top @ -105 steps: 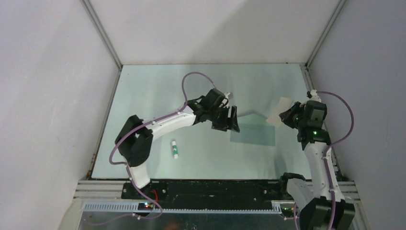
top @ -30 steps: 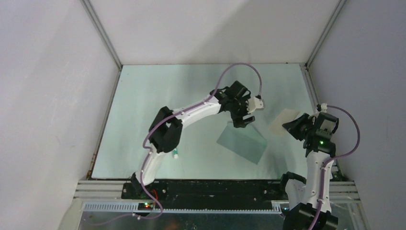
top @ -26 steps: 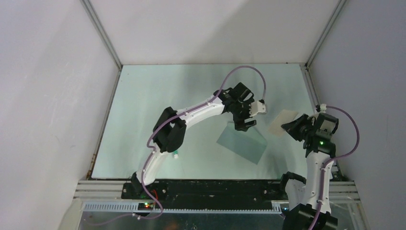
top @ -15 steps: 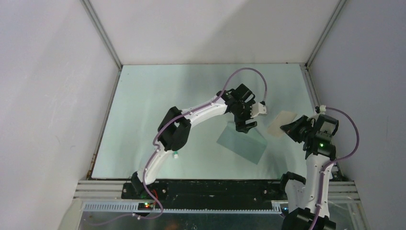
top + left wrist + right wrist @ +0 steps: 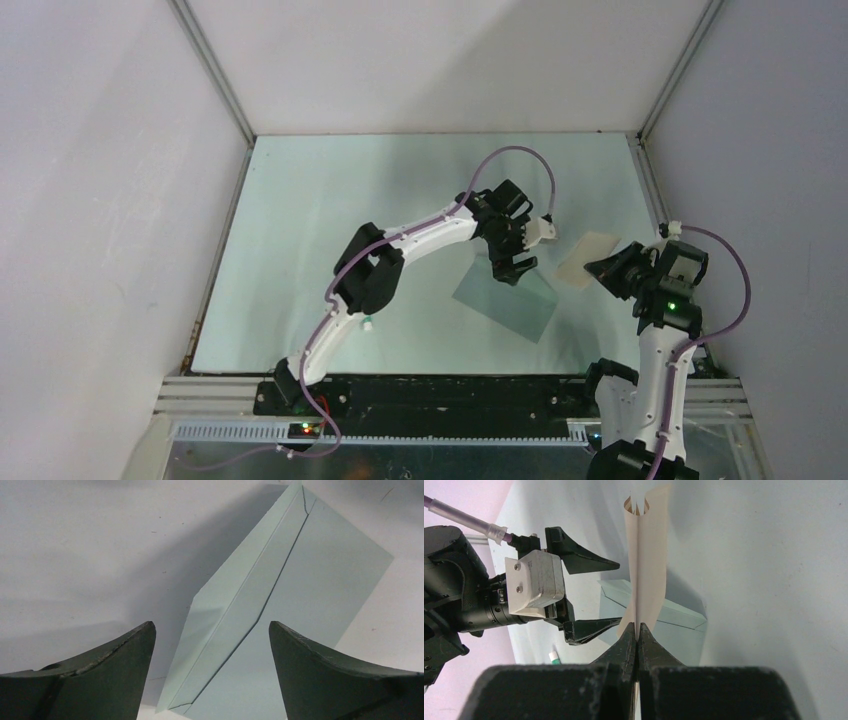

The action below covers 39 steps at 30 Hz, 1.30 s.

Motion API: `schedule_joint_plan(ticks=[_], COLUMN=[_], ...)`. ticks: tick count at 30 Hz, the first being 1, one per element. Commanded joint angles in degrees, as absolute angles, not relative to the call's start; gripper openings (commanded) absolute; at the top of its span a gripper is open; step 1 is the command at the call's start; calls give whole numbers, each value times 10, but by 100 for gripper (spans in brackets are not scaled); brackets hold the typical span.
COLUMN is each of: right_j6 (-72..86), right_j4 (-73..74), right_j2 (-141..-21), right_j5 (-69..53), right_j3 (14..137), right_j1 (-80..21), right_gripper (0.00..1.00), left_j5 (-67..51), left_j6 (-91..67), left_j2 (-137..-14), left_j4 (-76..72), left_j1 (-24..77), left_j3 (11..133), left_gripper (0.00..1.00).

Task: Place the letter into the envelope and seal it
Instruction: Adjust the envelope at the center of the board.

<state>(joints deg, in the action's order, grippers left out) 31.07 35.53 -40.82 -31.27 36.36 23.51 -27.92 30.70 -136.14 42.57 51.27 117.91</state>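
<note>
My left gripper grabs the envelope by the raised edge of its folded band (image 5: 531,269) (image 5: 200,603) next, which leaves the envelope's opening free for the letter.
The teal-grey envelope (image 5: 506,299) lies flat and askew on the pale green table. In the left wrist view, the envelope (image 5: 300,600) shows a folded band along its left side. My left gripper (image 5: 514,270) hovers open over the envelope's far corner, and nothing is between the fingers (image 5: 120,670). My right gripper (image 5: 601,271) is shut on the tan letter (image 5: 587,256), held off the table to the right of the envelope. In the right wrist view, the letter (image 5: 649,565) stands up from the shut jaws, curled at its top.
A small white stick with a green band round its middle (image 5: 553,656) lies left of the envelope, mostly hidden under the left arm (image 5: 367,322) in the top view. Metal rails and white walls border the table on three sides.
The left gripper has opened a little wider and dropped slightly nearer over the envelope's far corner. The right gripper still holds the letter. The envelope turned askew before the last second.
</note>
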Motion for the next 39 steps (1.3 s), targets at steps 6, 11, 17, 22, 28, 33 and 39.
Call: schedule_joint_plan(ticks=[6,11,17,22,28,33,39], right_j6=[312,315,316,315,315,308,320], right_j4=[356,352,352,352,353,355,341], right_j2=[-408,-409,-409,-407,-405,-399,-395], right_j5=[-319,-321,-323,-322,-323,-318,-316], right_j3=[390,390,390,390,390,390,391], right_j1=[236,236,236,236,236,231,204], right_gripper=[0,0,0,0,0,0,0], left_j5=[-340,-352,-352,-335,-264,-172,-165], left_j6=[264,261,246,232,149,-25,-245], left_j2=[-1372,-1375,-1372,-1358,-1332,-1302,-1173], left_j4=[418,428,422,432,444,428,380], left_j1=[516,515,515,515,500,453,380], left_j3=[1197,1190,1184,1180,1173,1159,1018], left_gripper=[78,49,8,0,0,0,0])
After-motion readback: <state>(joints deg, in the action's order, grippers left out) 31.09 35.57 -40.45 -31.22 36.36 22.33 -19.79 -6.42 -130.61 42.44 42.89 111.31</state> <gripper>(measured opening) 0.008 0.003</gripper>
